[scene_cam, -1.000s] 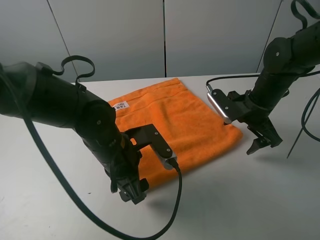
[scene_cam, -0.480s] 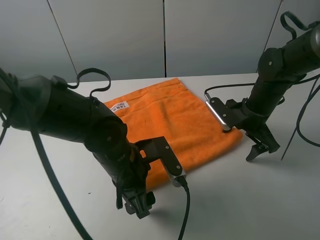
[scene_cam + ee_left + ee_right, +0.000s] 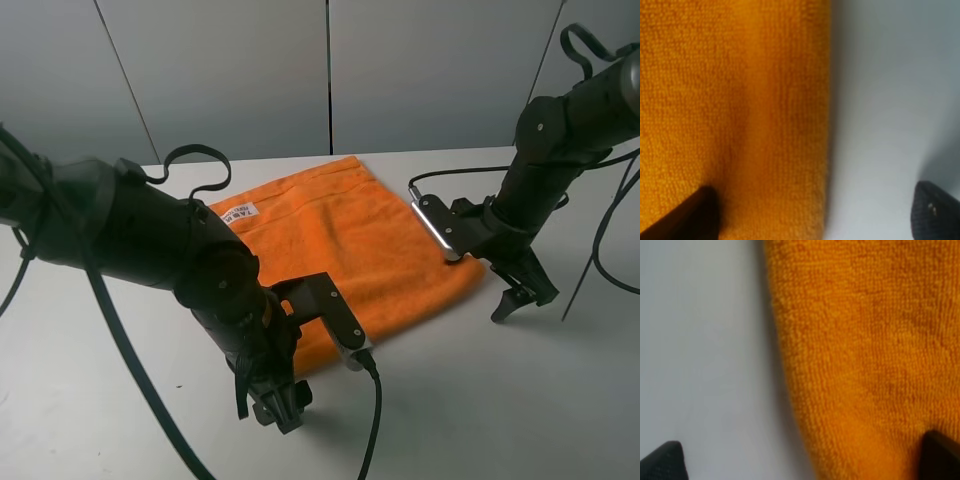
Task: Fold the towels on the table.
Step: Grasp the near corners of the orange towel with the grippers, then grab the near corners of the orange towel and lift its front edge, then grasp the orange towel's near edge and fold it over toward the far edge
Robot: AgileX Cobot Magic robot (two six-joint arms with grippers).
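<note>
My left gripper's fingers press into the orange towel (image 3: 340, 240) and reach the table beside the towel's near edge (image 3: 314, 367), so now it is time to close.
The orange towel (image 3: 340, 240) lies flat on the white table (image 3: 480, 400), with its white label (image 3: 238, 212) at the far left edge. My left gripper (image 3: 272, 400) is low at the towel's near left corner. In the left wrist view it (image 3: 815, 220) is open, with one fingertip (image 3: 690, 215) over the towel (image 3: 730, 110) and the other (image 3: 937, 210) over the table (image 3: 890, 100). My right gripper (image 3: 522, 295) is low at the near right corner. In the right wrist view it (image 3: 800, 462) is open and straddles the towel's (image 3: 865, 350) edge.
Black cables trail from both arms, one (image 3: 370, 430) across the table's front and one (image 3: 600, 250) at the right. Grey wall panels (image 3: 330, 70) stand behind the table. Bare table (image 3: 90, 400) lies at the front left.
My left arm has moved a little toward the table's front and lower. My right gripper has tilted down and shifted slightly at the towel's corner. The towel has not moved.
</note>
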